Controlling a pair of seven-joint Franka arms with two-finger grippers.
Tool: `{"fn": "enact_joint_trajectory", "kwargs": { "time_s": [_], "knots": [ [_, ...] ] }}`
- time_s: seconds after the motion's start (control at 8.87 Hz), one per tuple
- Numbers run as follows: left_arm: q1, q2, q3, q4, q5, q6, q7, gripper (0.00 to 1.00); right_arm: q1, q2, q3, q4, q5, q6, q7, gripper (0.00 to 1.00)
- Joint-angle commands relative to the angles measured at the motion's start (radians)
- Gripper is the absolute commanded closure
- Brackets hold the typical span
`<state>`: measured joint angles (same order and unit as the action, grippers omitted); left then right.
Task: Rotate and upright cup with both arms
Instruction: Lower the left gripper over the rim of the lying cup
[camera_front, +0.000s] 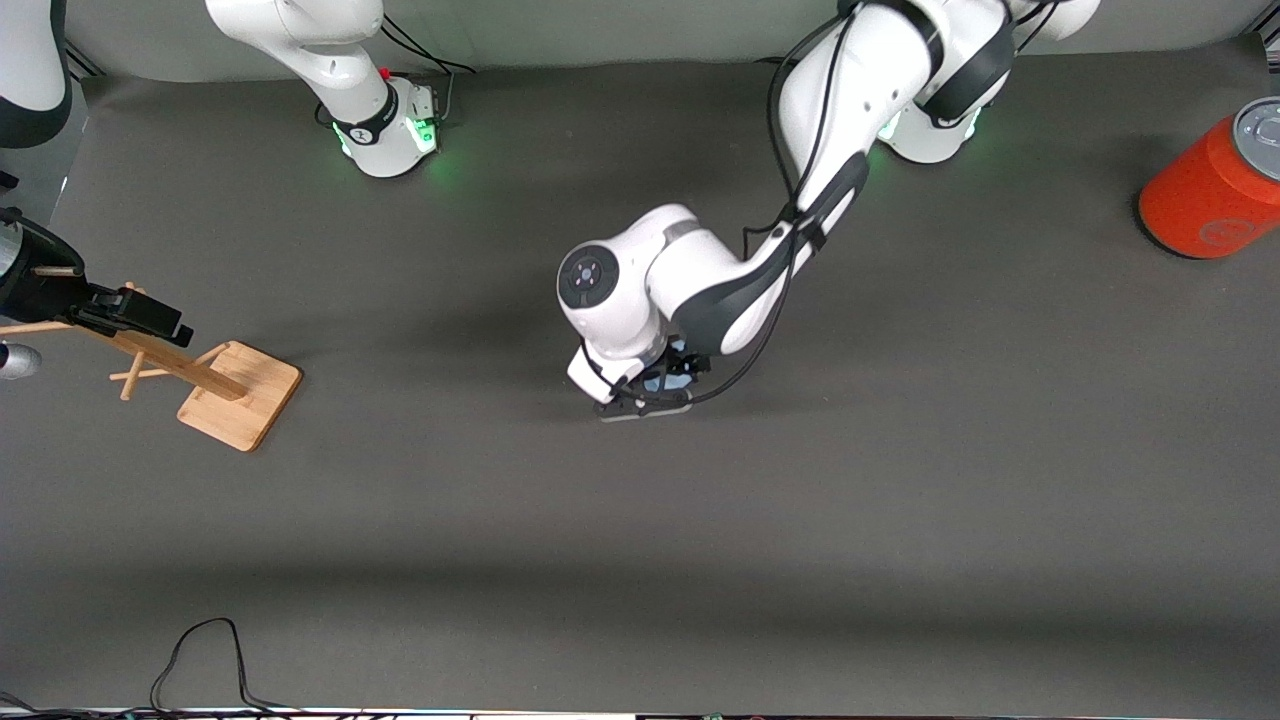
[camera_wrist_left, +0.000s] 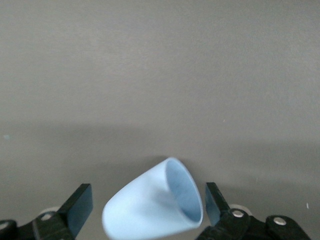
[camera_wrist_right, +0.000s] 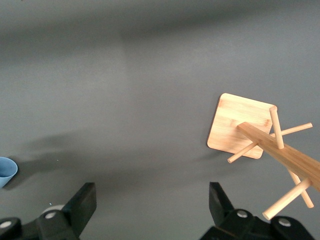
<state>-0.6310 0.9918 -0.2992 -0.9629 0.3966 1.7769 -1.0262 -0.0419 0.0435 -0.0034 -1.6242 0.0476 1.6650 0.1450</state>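
The left gripper should turn the light-blue cup (camera_wrist_left: 150, 210) upright, so next it should grab that cup by the rim of its opening (camera_wrist_left: 186, 170).
The light-blue cup (camera_wrist_left: 150, 210) lies on its side on the grey table, its darker mouth turned toward one finger. My left gripper (camera_wrist_left: 146, 201) is low over the middle of the table with its fingers (camera_wrist_left: 80, 202) open on either side of the cup, a gap showing on each side. In the front view the cup (camera_front: 663, 380) is mostly hidden under the left hand (camera_front: 648, 396). My right gripper (camera_wrist_right: 152, 200) is open and empty. It waits over the wooden peg rack at the right arm's end (camera_front: 150, 316). The cup's edge also shows in the right wrist view (camera_wrist_right: 6, 171).
The wooden peg rack (camera_front: 240, 395) stands on its square base at the right arm's end, its pegs showing in the right wrist view (camera_wrist_right: 272, 142). A large orange-red can (camera_front: 1215, 190) with a grey lid stands at the right edge of the front view. A black cable (camera_front: 200, 650) loops at the table's near edge.
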Motion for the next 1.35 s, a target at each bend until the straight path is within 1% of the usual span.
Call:
{"fn": "enact_joint_trajectory", "kwargs": {
  "time_s": [0.0, 0.11, 0.23, 0.34, 0.45, 0.56, 0.68, 0.79, 1.02, 1.24],
  "knots": [
    [-0.032, 0.073, 0.055, 0.079, 0.014, -0.014, 0.024, 0.01, 0.007, -0.024, -0.004, -0.014, -0.011, -0.011, -0.013, 0.0],
    [-0.032, 0.092, 0.057, 0.085, 0.015, -0.025, 0.052, 0.01, 0.007, -0.024, -0.004, -0.014, -0.014, -0.01, -0.015, 0.0],
    [-0.032, 0.109, 0.054, 0.085, 0.013, -0.039, 0.052, 0.05, 0.007, -0.024, -0.003, -0.013, -0.043, 0.001, -0.015, 0.0],
    [-0.032, 0.117, 0.054, 0.087, 0.013, -0.068, 0.07, 0.15, 0.007, -0.024, -0.001, -0.013, -0.061, 0.012, -0.012, 0.0],
    [-0.03, 0.117, 0.046, 0.087, 0.011, -0.089, 0.095, 0.44, 0.007, -0.024, -0.001, -0.014, -0.06, 0.016, -0.012, 0.0],
    [-0.03, 0.117, 0.043, 0.088, 0.01, -0.1, 0.101, 0.84, 0.007, -0.024, -0.001, -0.014, -0.06, 0.015, -0.012, 0.0],
    [-0.03, 0.116, 0.04, 0.087, 0.008, -0.102, 0.107, 1.0, 0.007, -0.03, -0.001, -0.014, -0.055, 0.013, -0.012, 0.0],
    [-0.032, 0.114, 0.037, 0.088, 0.007, -0.099, 0.153, 1.0, 0.007, -0.034, -0.001, -0.014, -0.054, 0.009, -0.01, 0.0],
    [-0.026, 0.111, 0.023, 0.087, -0.019, -0.1, 0.172, 1.0, 0.007, -0.034, -0.001, -0.014, -0.054, 0.009, -0.01, 0.0],
    [-0.021, 0.099, 0.015, 0.09, -0.021, -0.134, 0.231, 1.0, 0.007, -0.034, -0.001, -0.016, -0.054, 0.009, -0.01, 0.0]
  ]
}}
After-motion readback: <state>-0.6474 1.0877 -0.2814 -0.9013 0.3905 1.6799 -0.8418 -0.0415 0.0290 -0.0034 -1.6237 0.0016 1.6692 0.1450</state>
